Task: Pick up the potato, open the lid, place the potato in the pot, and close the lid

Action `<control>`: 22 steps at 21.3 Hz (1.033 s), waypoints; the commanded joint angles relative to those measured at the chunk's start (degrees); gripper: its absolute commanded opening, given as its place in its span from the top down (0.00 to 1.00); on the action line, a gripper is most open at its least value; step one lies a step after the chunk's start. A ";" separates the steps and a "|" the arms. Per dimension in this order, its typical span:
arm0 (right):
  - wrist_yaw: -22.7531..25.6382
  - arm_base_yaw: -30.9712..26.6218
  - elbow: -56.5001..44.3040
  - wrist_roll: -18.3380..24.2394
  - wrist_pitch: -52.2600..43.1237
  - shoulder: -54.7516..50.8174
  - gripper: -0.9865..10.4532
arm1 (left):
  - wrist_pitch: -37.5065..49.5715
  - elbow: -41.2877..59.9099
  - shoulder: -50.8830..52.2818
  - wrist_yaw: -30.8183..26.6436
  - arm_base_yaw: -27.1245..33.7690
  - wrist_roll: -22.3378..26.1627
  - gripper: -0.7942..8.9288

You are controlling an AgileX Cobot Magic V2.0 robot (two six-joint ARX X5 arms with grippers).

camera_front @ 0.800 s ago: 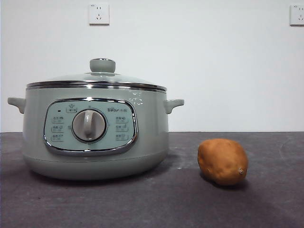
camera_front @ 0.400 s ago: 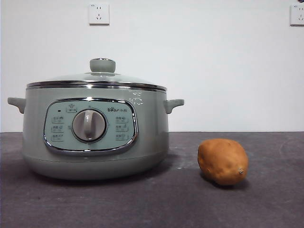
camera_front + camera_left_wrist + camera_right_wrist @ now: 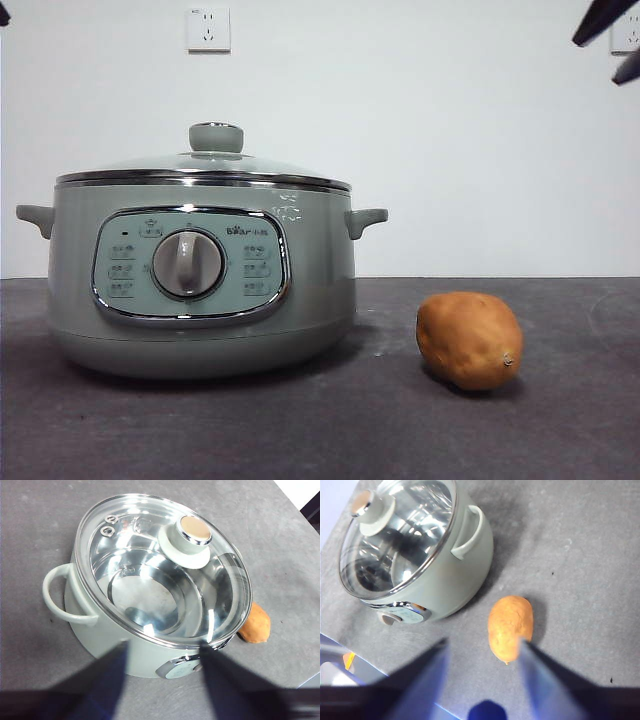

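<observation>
I need to open the glass lid, and the lid is as wide as the whole pot. I should next grab its narrow green knob with my left gripper for that reason.
The pale green pot stands on the dark table at the left, with the glass lid shut on it and its green knob on top. The orange-brown potato lies on the table to the right of the pot. My right gripper shows as two black tips at the top right corner, high above the potato. In the right wrist view it is open, with the potato below it. My left gripper is open, high above the pot and the lid.
The dark grey table runs the width of the front view before a white wall with two sockets. The left arm shows only as a black tip at the top left corner.
Two black jaw tips have come into the top right corner and a small black tip into the top left corner. The pot, lid and potato have not moved.
</observation>
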State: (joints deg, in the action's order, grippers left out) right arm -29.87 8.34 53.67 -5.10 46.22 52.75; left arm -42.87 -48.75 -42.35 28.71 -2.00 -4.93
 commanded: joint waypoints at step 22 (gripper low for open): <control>27.30 23.76 0.31 -5.27 -16.79 35.67 0.46 | 0.83 -0.37 0.11 -0.20 0.09 0.48 0.50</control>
State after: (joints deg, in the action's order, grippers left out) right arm -2.79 31.92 53.82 -9.87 29.56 88.05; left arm -42.37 -48.75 -42.35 28.60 -2.00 -4.93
